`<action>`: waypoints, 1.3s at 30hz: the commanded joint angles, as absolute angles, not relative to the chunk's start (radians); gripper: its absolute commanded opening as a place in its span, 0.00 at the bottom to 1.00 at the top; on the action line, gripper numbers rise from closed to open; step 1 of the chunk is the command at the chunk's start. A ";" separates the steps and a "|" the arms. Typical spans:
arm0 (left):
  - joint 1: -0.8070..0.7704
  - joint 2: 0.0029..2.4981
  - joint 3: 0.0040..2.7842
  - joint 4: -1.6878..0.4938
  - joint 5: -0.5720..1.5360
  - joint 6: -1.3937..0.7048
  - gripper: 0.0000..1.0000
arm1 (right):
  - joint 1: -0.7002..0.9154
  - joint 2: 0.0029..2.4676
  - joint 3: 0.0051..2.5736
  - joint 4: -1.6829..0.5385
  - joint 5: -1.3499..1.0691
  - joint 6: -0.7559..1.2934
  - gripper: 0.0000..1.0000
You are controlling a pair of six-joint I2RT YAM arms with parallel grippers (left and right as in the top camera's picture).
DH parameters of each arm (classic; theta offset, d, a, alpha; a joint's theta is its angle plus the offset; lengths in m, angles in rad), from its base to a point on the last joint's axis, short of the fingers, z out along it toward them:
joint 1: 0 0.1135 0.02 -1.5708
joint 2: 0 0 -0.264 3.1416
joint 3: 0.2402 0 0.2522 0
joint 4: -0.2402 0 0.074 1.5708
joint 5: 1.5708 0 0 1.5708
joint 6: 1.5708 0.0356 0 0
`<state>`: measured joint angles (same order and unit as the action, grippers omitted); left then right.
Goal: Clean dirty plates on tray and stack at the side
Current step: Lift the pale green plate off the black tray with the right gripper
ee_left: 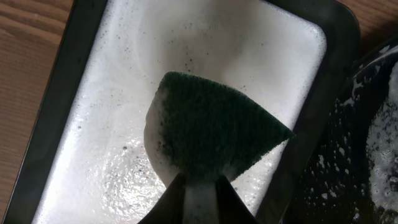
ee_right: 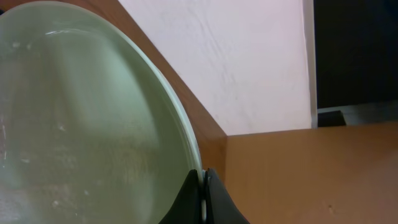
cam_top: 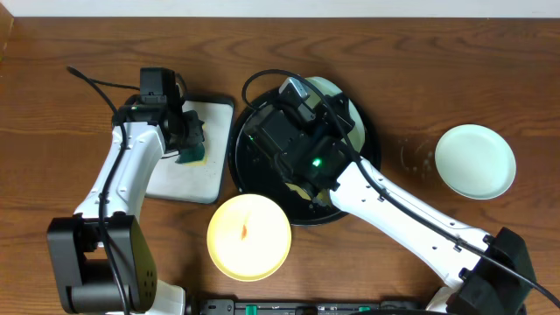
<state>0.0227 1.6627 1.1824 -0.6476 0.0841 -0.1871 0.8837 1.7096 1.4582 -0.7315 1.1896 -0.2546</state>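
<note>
The sponge is ready for my left gripper to open now, as the green sponge [cam_top: 190, 158] lies over the foam inside the dark rim [cam_top: 190, 184] and would settle in the tray.
My right gripper [ee_right: 202, 180] is shut on the rim of a pale mint-green plate [ee_right: 87, 124] and holds it tilted above the black round tray [cam_top: 249, 157]; in the overhead view only part of that plate [cam_top: 337, 92] shows behind the arm. My left gripper [ee_left: 199, 186] is shut on a green sponge [ee_left: 214, 127] over the foamy white rectangular tray [ee_left: 93, 124]; the sponge also shows in the overhead view [cam_top: 192, 156]. A pale yellow plate [cam_top: 248, 236] with a small orange smear lies in front of the black tray. A second mint-green plate [cam_top: 475, 161] lies on the table at the right.
The white rectangular tray [cam_top: 188, 179] with a dark rim sits left of the black tray and holds soapy foam. The black tray's surface is speckled with foam [ee_left: 354, 155]. Bare wooden table lies between the black tray and the right plate.
</note>
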 commanded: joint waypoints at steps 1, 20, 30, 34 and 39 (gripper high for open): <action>0.028 1.665 1.169 -0.651 0.094 -0.197 0.14 | 0.892 1.679 1.470 -0.729 1.250 -0.268 0.01; 0.028 1.665 1.169 -0.651 0.094 -0.197 0.46 | 0.899 1.679 1.470 -0.728 1.253 -0.271 0.01; 0.028 1.665 1.169 -0.651 0.094 -0.197 0.79 | 0.896 1.679 1.470 -0.729 1.241 -0.240 0.01; 0.028 1.665 1.169 -0.651 0.094 -0.197 0.79 | 0.887 1.679 1.470 -0.729 1.193 -0.213 0.01; 0.028 1.665 1.169 -0.651 0.094 -0.197 0.80 | 0.863 1.679 1.470 -0.744 1.086 -0.148 0.01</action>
